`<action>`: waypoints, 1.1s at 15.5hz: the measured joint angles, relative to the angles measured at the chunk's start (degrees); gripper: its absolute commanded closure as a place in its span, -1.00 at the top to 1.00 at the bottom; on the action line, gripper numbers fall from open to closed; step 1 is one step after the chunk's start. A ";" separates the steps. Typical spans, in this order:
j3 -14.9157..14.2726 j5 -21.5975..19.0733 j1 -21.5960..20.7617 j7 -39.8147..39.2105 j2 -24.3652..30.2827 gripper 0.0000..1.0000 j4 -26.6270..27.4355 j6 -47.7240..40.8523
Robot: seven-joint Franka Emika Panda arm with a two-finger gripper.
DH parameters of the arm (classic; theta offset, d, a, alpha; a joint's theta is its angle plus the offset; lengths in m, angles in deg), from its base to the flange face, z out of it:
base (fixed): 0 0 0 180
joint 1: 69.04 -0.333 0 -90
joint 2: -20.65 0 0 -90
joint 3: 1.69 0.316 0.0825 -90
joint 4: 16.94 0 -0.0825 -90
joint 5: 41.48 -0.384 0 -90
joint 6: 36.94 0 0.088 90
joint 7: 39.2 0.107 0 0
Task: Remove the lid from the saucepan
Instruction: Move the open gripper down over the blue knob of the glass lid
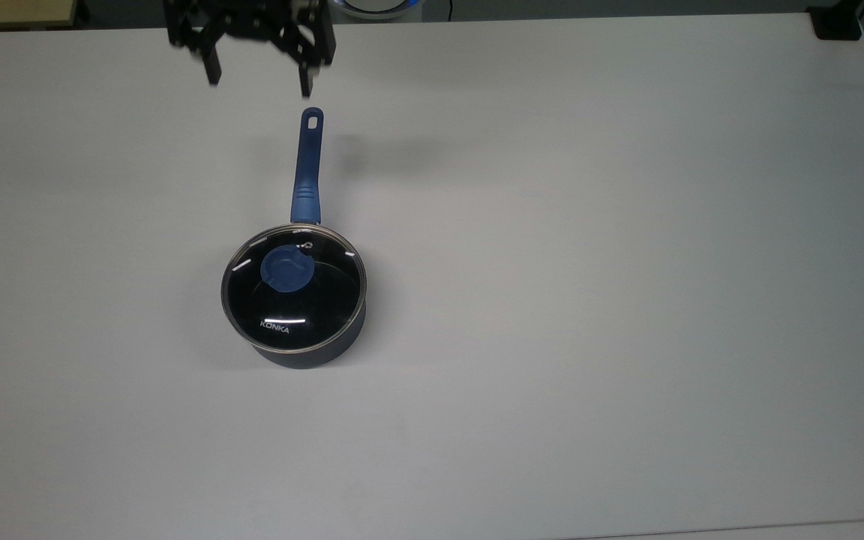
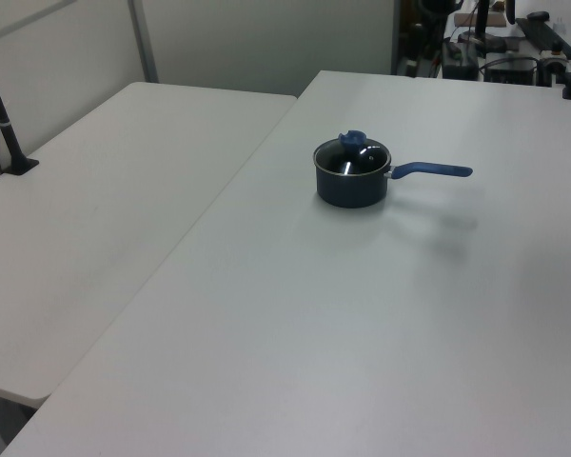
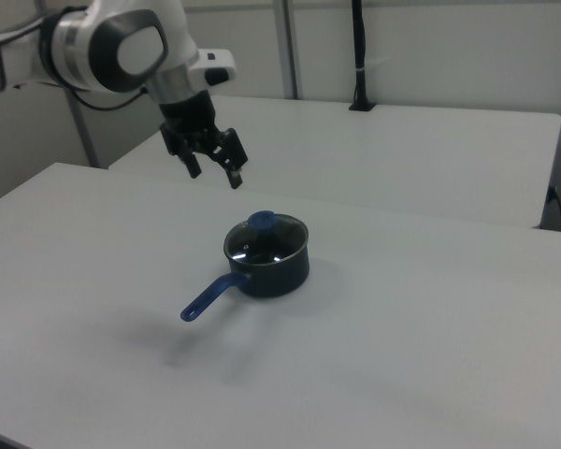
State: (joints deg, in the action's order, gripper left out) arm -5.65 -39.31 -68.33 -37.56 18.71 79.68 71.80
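Observation:
My gripper should take the lid off the saucepan (image 2: 347,188) next, so it should grab the glass lid by its blue knob (image 2: 351,140).
The dark saucepan (image 1: 327,351) (image 2: 347,188) (image 3: 282,269) stands on the white table (image 1: 589,262), its long blue handle (image 1: 307,169) (image 2: 433,170) (image 3: 208,297) pointing to the top view's upper edge. The glass lid (image 1: 319,300) with its blue knob (image 1: 286,270) (image 2: 351,140) (image 3: 261,223) sits on the pan, "KONKA" facing the top view's bottom. My gripper (image 1: 259,84) (image 3: 214,171) hangs open and empty in the air, above the table just beyond the handle's end, well clear of the lid.
A second white table (image 2: 95,228) (image 3: 402,150) adjoins this one. A black post (image 2: 5,124) (image 3: 358,56) stands on it. Dark equipment (image 2: 514,48) sits past the table's far end in the left view. A black clamp (image 1: 837,22) sits at the top view's upper right corner.

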 measured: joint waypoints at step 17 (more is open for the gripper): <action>0.16 3.63 -0.90 24.16 -17.61 1.00 0.00 25.49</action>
State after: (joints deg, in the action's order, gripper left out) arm -5.49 -35.67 -69.24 -13.40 1.10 79.68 97.29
